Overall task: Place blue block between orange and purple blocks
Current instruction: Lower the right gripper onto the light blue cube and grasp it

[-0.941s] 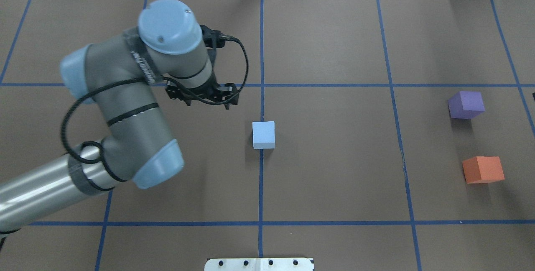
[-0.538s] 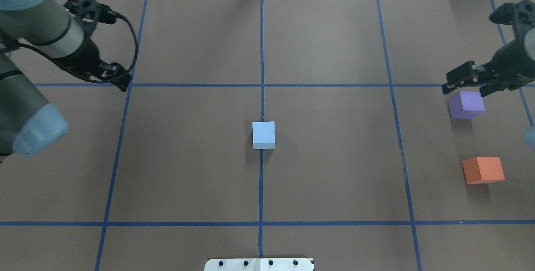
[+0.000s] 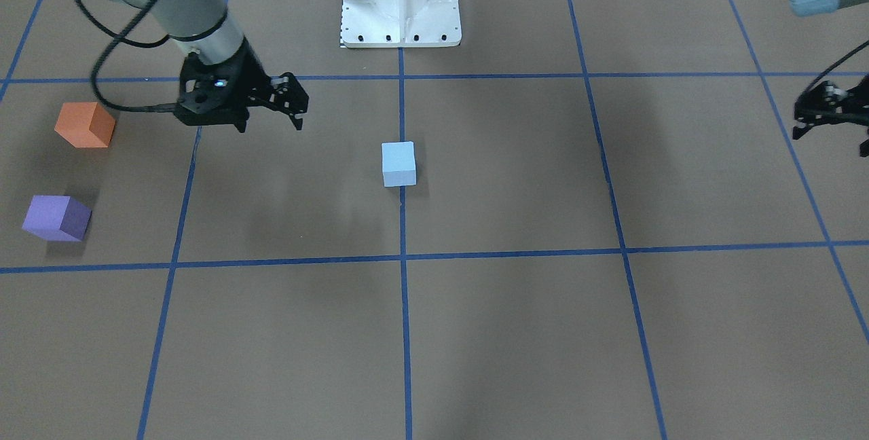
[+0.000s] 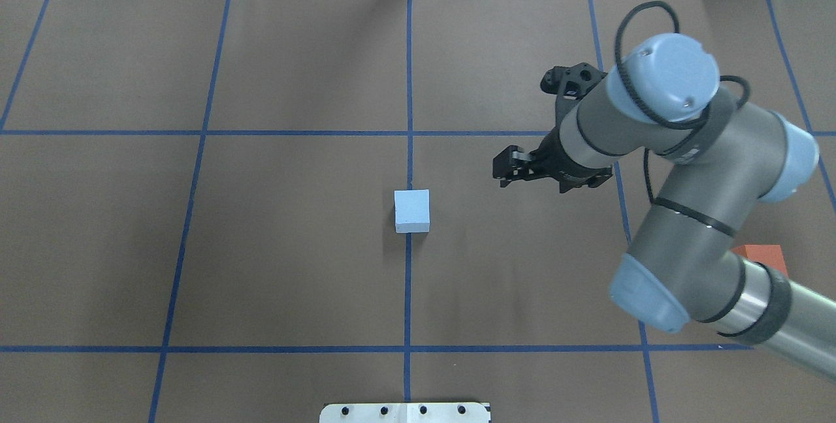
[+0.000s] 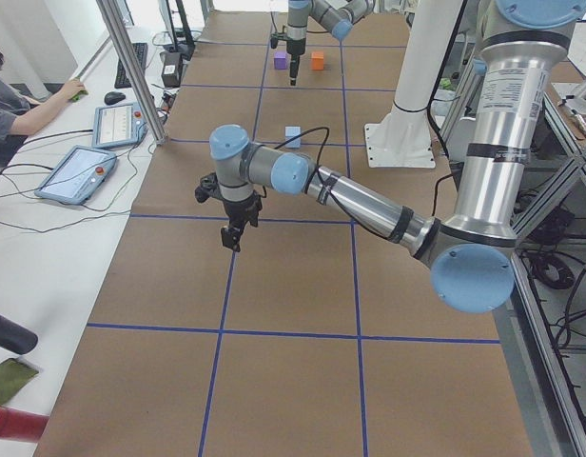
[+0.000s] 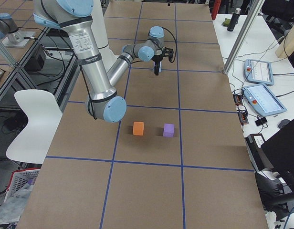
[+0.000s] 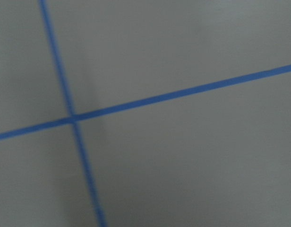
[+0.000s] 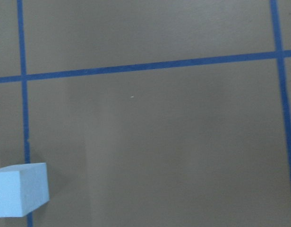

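My right gripper grabs the light blue block by its body (image 3: pixel 399 164) (image 8: pixel 19 190) next, to set it between the orange and purple blocks.
The light blue block (image 4: pixel 412 210) sits on the centre tape line, also seen in the front view (image 3: pixel 398 163) and at the lower left of the right wrist view (image 8: pixel 20 189). The orange block (image 3: pixel 84 124) and purple block (image 3: pixel 56 218) sit apart at the table's right end. In the overhead view the right arm hides the purple block and most of the orange block (image 4: pixel 764 253). My right gripper (image 4: pixel 532 183) is open and empty, hovering right of the blue block and apart from it. My left gripper (image 3: pixel 829 141) is open and empty at the far left, outside the overhead view.
Brown paper with blue tape grid lines (image 4: pixel 409 83) covers the table. The robot's white base plate (image 3: pixel 400 26) stands at the near middle edge. The left wrist view shows only a crossing of tape lines (image 7: pixel 72 118). An operator and tablets (image 5: pixel 79 171) are beside the table.
The left arm has swung left out of the overhead view. The right arm has come in from the right edge toward the centre, covering the purple block. No block has moved.
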`<action>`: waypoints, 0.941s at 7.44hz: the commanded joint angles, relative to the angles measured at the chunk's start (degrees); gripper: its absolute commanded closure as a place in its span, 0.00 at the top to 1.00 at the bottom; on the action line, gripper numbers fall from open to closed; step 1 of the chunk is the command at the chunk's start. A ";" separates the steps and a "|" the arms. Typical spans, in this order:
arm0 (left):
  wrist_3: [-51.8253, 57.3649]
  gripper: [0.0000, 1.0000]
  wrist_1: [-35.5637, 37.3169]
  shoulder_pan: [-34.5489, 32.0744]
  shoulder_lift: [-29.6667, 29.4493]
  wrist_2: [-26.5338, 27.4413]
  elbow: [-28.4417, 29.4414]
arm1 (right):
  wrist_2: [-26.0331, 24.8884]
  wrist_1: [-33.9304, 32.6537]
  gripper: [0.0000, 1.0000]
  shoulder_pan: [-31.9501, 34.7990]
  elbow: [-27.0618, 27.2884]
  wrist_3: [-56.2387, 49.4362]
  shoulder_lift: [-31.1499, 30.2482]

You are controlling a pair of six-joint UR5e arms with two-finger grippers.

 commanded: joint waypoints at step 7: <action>14.16 1.00 -0.02 -9.76 5.40 -4.37 4.11 | -13.69 0.61 1.00 -11.42 -24.53 2.53 19.05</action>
